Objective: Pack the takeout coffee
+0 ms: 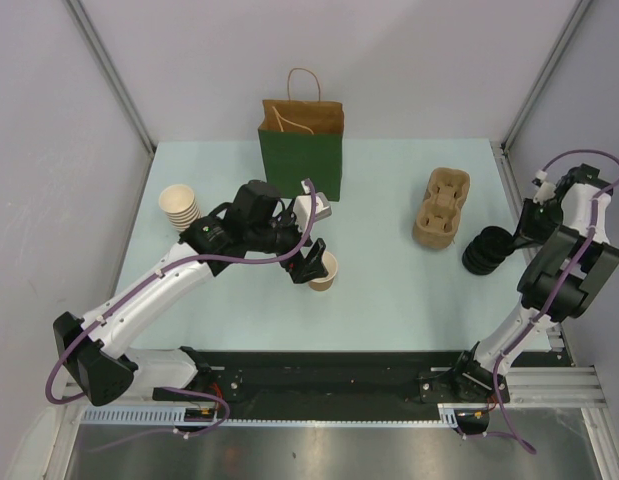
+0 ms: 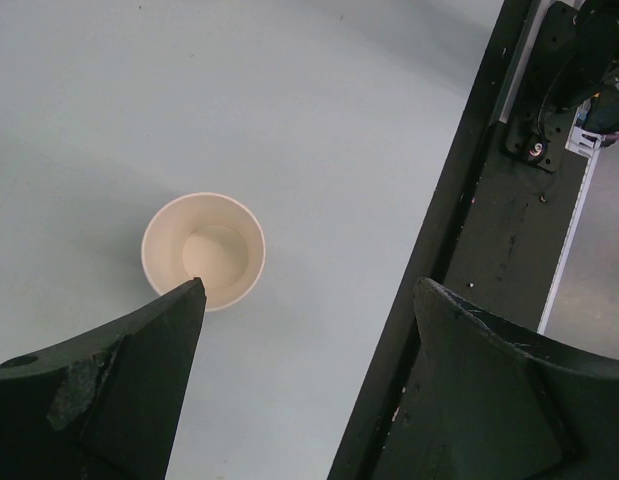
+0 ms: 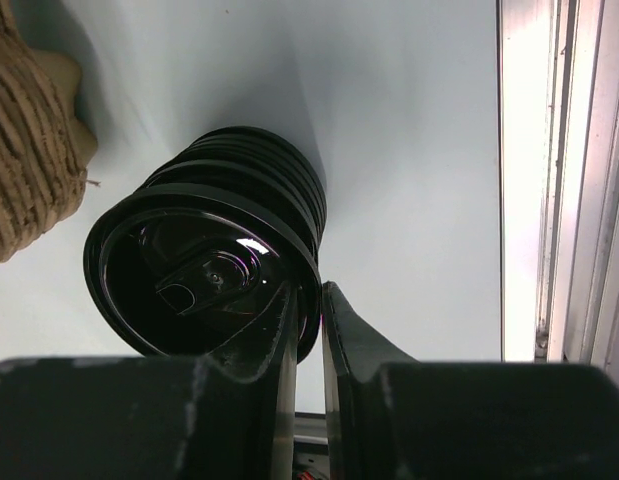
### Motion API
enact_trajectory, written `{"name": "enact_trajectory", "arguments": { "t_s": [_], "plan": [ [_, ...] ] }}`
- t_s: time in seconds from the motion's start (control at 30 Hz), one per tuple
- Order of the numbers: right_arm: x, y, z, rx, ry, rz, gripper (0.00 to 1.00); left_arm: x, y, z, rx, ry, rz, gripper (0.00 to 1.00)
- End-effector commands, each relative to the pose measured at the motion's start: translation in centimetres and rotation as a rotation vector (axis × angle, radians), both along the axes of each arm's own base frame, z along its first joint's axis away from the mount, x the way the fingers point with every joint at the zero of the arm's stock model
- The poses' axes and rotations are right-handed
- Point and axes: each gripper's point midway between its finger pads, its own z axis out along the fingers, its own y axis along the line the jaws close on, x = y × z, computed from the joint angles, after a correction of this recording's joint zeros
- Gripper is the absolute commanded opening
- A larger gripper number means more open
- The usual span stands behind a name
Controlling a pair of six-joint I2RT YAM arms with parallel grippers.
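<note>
My right gripper holds the top lid's rim inside and outside, so lifting now would take it off the stack.
The takeout coffee cup [image 1: 326,272], small, tan paper and cream inside, stands upright on the table with no lid on it. My left gripper [image 1: 309,266] hangs just left of it and open; in the left wrist view [image 2: 310,284] one fingertip overlaps the cup's rim [image 2: 204,250] and nothing is between the jaws. At the right edge lies a stack of black lids [image 1: 486,250]. My right gripper [image 1: 513,240] has its jaws nearly together on the rim of the top lid [image 3: 209,260], one finger inside and one outside [image 3: 311,288].
A green paper bag [image 1: 300,160] with brown handles stands open at the back centre. Stacked lidless paper cups [image 1: 178,205] sit at the left. Brown pulp cup carriers [image 1: 441,207] lie just left of the lids, also in the right wrist view [image 3: 24,150]. The black base rail [image 2: 469,230] runs along the near edge.
</note>
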Motion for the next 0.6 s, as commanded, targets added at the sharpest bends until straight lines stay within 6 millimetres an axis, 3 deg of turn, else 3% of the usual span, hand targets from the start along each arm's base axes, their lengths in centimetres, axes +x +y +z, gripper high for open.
{"name": "enact_trajectory", "arguments": {
  "t_s": [0.0,0.1,0.2,0.37,0.4,0.47,0.5,0.57],
  "plan": [
    [0.2,-0.1,4.5,-0.026,-0.094,0.018,0.00,0.0,-0.3,2.1,-0.052,-0.029,-0.012,0.91],
    [0.2,0.8,6.4,0.010,-0.148,0.051,0.00,0.0,-0.1,2.3,-0.053,-0.037,-0.004,0.91],
    [0.5,2.9,9.7,0.060,-0.233,0.104,0.00,-0.1,0.2,3.5,-0.077,-0.067,-0.005,0.90],
    [0.5,10.5,15.9,0.221,-0.378,0.293,0.00,-0.1,1.3,6.6,-0.119,-0.210,-0.005,0.91],
    [0.7,13.2,16.7,0.262,-0.396,0.368,0.00,-0.1,1.7,7.8,-0.134,-0.290,-0.017,0.92],
    [-0.3,17.0,17.3,0.330,-0.394,0.471,0.00,-0.4,2.0,8.9,-0.145,-0.370,-0.053,0.92],
    [-1.4,20.6,18.1,0.396,-0.416,0.573,0.00,-0.9,2.2,9.6,-0.150,-0.440,-0.097,0.92],
    [-3.5,23.9,17.5,0.488,-0.379,0.681,0.00,-1.4,2.6,10.4,-0.154,-0.511,-0.140,0.92]
  ]
}}
